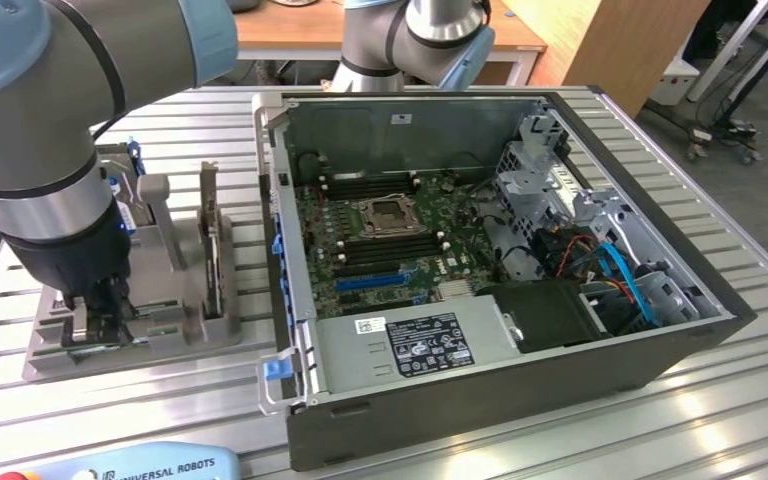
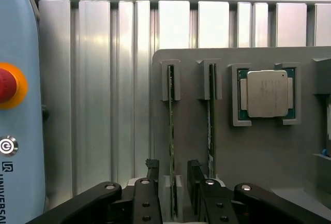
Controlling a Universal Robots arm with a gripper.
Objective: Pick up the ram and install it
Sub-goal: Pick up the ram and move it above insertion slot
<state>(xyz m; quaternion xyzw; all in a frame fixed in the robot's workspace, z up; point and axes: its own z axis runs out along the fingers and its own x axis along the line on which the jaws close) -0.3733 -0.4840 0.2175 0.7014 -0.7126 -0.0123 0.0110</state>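
My gripper has to grab the ram's open middle part (image 2: 171, 144) next, because the grey holder's posts hold both ram ends. Then I can pick up the ram between my fingers.
Two green ram sticks stand on edge in the slots of a grey holder (image 2: 248, 157). One ram (image 2: 171, 131) runs down between my black fingers (image 2: 153, 178); the other ram (image 2: 211, 120) stands just beside them. My gripper (image 2: 173, 180) is open, one finger on each side of the first stick, with thin gaps still showing. In the exterior view my gripper (image 1: 97, 322) is low over the near end of the holder (image 1: 171, 340), at that view's left.
A processor chip (image 2: 267, 93) sits in a pocket of the holder beyond the sticks. The open computer case (image 1: 491, 260), motherboard exposed, stands at the exterior view's right. A blue teach pendant (image 2: 15, 131) with a red button lies close beside the holder on the slatted metal table (image 2: 93, 105).
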